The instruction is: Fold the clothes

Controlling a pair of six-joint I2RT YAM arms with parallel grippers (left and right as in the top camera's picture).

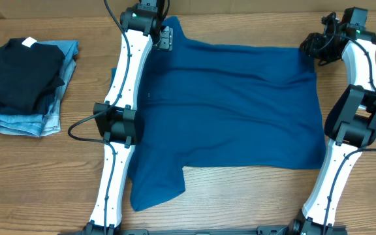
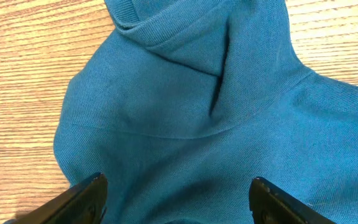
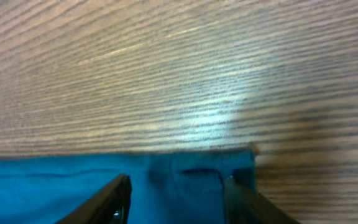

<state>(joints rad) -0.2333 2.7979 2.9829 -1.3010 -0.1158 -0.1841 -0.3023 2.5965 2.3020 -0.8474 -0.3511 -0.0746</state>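
Observation:
I need to grab the shirt at the far corner of its hem next with my right gripper, pulling that corner outward so the wrinkled hem straightens for folding.
The clothes, one teal-blue shirt (image 1: 234, 111), lie spread over the middle of the table, with a sleeve (image 1: 155, 186) sticking out toward the front left. My left gripper (image 1: 167, 36) hovers over the shirt's far left corner. In the left wrist view it is open (image 2: 178, 186), its fingers wide apart above the fabric (image 2: 185, 93) at the base of the far sleeve (image 2: 142, 25). My right gripper (image 1: 313, 47) is at the far right corner. It is open too (image 3: 176, 186), fingers astride the wrinkled hem (image 3: 73, 180), low over the cloth.
A folded black garment (image 1: 21, 68) lies on light-blue jeans (image 1: 51, 111) at the table's left edge. Bare wood (image 1: 240, 202) shows in front of the shirt and beyond its far hem (image 3: 166, 74).

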